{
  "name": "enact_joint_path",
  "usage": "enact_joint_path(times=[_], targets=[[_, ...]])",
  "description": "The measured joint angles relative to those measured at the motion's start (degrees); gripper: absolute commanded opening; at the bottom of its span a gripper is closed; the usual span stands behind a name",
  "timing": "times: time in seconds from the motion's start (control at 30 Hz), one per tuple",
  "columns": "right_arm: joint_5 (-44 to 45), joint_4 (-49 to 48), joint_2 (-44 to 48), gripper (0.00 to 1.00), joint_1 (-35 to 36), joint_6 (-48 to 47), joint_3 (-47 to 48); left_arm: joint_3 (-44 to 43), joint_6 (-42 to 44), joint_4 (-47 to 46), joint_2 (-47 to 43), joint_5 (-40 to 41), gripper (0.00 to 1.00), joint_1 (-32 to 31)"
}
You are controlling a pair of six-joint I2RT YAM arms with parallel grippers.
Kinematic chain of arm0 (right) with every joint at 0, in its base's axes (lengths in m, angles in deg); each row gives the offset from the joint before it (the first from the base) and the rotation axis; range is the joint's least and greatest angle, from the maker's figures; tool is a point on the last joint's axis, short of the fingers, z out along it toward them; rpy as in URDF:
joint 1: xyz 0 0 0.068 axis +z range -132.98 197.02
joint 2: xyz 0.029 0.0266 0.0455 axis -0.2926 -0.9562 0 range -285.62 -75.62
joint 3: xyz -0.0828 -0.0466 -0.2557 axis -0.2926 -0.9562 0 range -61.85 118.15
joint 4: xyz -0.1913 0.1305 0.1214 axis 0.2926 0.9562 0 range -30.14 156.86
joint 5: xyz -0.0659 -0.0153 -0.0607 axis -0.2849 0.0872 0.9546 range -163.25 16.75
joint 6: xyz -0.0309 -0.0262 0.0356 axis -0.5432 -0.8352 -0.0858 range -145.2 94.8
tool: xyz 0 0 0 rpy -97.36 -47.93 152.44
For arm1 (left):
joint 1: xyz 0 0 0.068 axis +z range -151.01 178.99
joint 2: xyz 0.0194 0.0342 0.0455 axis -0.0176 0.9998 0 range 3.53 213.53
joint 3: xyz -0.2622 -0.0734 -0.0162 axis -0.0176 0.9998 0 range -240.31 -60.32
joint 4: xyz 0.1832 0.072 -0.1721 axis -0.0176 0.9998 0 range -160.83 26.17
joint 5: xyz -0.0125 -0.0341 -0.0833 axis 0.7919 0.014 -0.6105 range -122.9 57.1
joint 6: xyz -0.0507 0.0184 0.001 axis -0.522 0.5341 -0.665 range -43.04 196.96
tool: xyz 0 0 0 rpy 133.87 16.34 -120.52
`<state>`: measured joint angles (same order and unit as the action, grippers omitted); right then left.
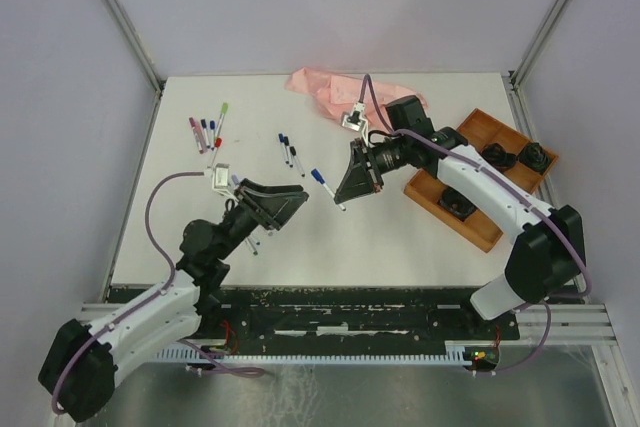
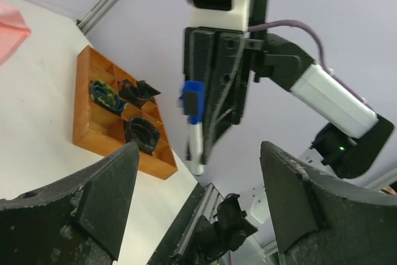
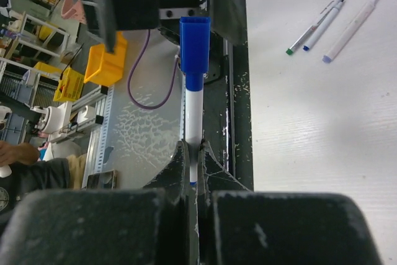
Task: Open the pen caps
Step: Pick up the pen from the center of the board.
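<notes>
My left gripper is to grab the pen by its blue cap (image 1: pixel 317 176) (image 2: pixel 193 100) next, away from the pen's white body. Then it can pull the cap open.
My right gripper (image 3: pixel 193 148) is shut on the white barrel of a pen (image 3: pixel 193 116), held above the table. The pen's blue cap (image 3: pixel 195 44) is on and points away from the fingers. In the left wrist view the same blue cap (image 2: pixel 193 100) shows ahead of my left gripper (image 2: pixel 200 153), which is open with nothing between its fingers (image 2: pixel 108 200). From above, the left gripper (image 1: pixel 288 209) faces the right gripper (image 1: pixel 345 192) with the capped pen (image 1: pixel 328 189) between them. More capped pens (image 1: pixel 207 131) lie at the back left, and three dark-capped pens (image 1: pixel 290 150) nearer the middle.
A wooden tray (image 1: pixel 476 226) with black items stands at the right. A pink cloth (image 1: pixel 325 90) lies at the back. Pens (image 3: pixel 338 20) lie on the white table near the left arm. The black front rail (image 1: pixel 330 297) runs along the near edge.
</notes>
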<state>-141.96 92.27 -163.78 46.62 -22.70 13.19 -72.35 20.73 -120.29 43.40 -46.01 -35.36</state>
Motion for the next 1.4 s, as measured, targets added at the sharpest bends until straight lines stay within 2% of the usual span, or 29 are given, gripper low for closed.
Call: enact_joint_path(times=[0.13,0.3,0.5,0.97,1.1,1.33,1.4], targets=[[-1.62,-2.01,0.96,0.00,0.00,1.38,-0.42,-1.42,0.24,-3.26,8.13,2.95,0.76,-1.42],[-2.47,-3.17,1.11,0.00,0.00,2.38,-0.87,-3.63,0.24,-6.12,13.27,4.02,0.73,-2.56],[-2.93,-3.54,1.11,0.00,-0.04,2.95,-1.05,-5.68,0.24,-8.33,14.67,4.07,0.69,-3.93],[-3.32,-4.98,0.59,0.00,0.42,3.72,-1.77,-7.76,0.24,-9.01,18.05,4.22,0.48,-4.42],[-3.30,-4.92,-0.09,0.00,0.79,3.69,-1.81,-7.96,0.24,-9.03,18.16,4.22,0.36,-4.42],[-3.19,-4.79,-0.31,0.00,1.05,3.63,-1.81,-7.96,0.22,-9.11,18.23,3.98,0.04,-4.42],[-3.28,-4.76,-0.46,0.00,1.05,3.61,-1.81,-7.96,0.24,-9.09,18.25,3.96,0.03,-4.42]])
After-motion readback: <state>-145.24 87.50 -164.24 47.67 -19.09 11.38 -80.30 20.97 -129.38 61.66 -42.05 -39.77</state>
